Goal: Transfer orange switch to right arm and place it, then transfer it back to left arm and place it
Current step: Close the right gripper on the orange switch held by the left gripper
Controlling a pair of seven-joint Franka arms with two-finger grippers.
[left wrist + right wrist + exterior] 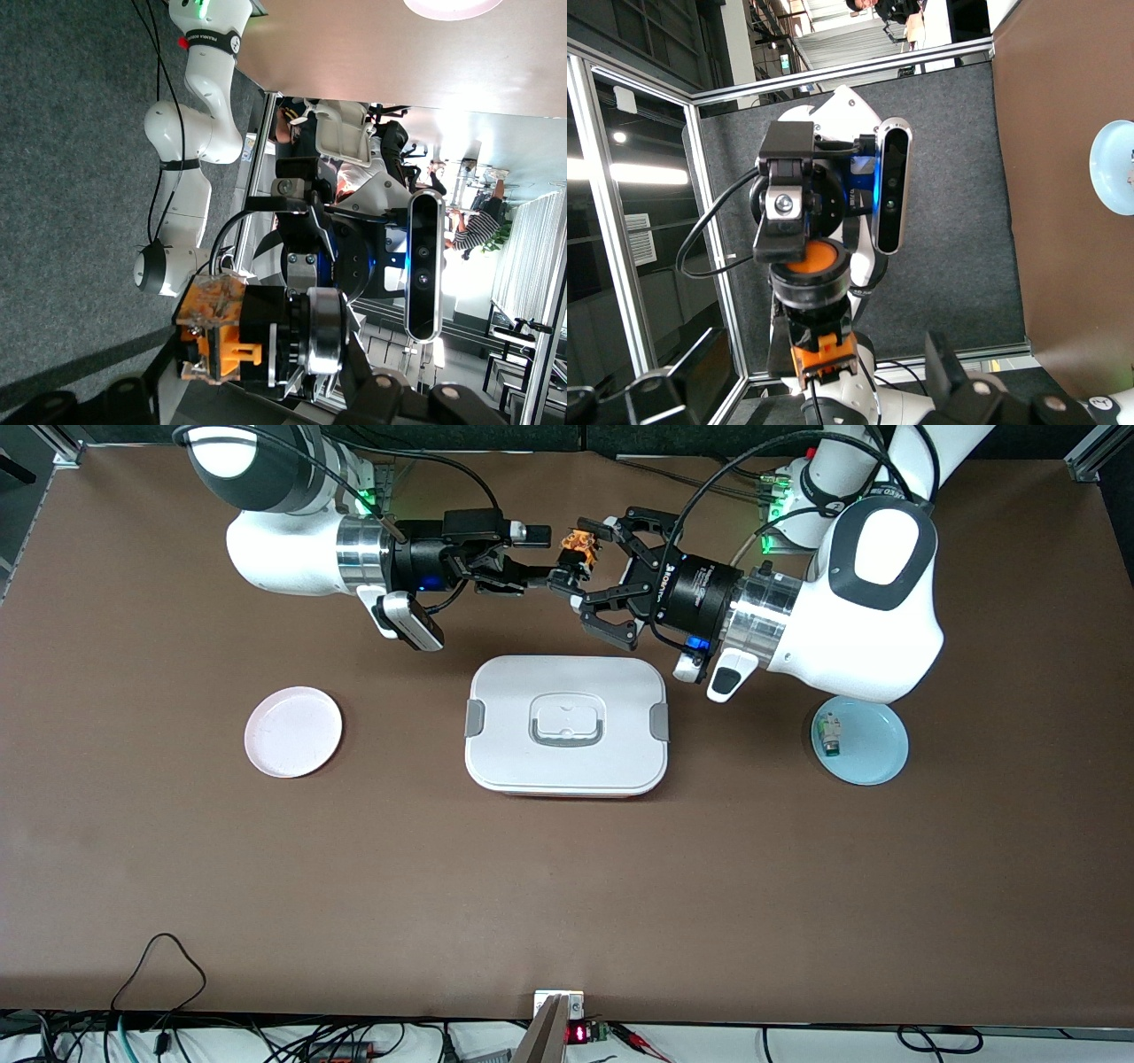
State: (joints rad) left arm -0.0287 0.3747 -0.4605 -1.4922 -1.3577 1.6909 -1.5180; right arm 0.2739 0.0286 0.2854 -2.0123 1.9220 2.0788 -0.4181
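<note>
My left gripper holds the switch on its round orange cap (814, 258). My right gripper should next grab the switch by its orange base (827, 357) to transfer it.
The orange switch (578, 549) hangs in the air between the two grippers, over bare table beside the box (514, 691), not above it. My left gripper (585, 562) is shut on it lengthwise, one finger on the round orange cap (811, 257). In the left wrist view the switch (221, 328) fills the space between the left gripper's (257, 381) fingers. My right gripper (554, 558) meets it from the right arm's end. In the right wrist view the right gripper (815, 390) stands open, its fingers (957, 376) wide apart on either side of the switch's orange base (824, 354).
The white box with grey latches lies in the table's middle. A pink plate (293, 732) sits toward the right arm's end. A light blue plate (877, 766) toward the left arm's end carries a small white-and-green component (830, 735). Both arms stretch level above the table.
</note>
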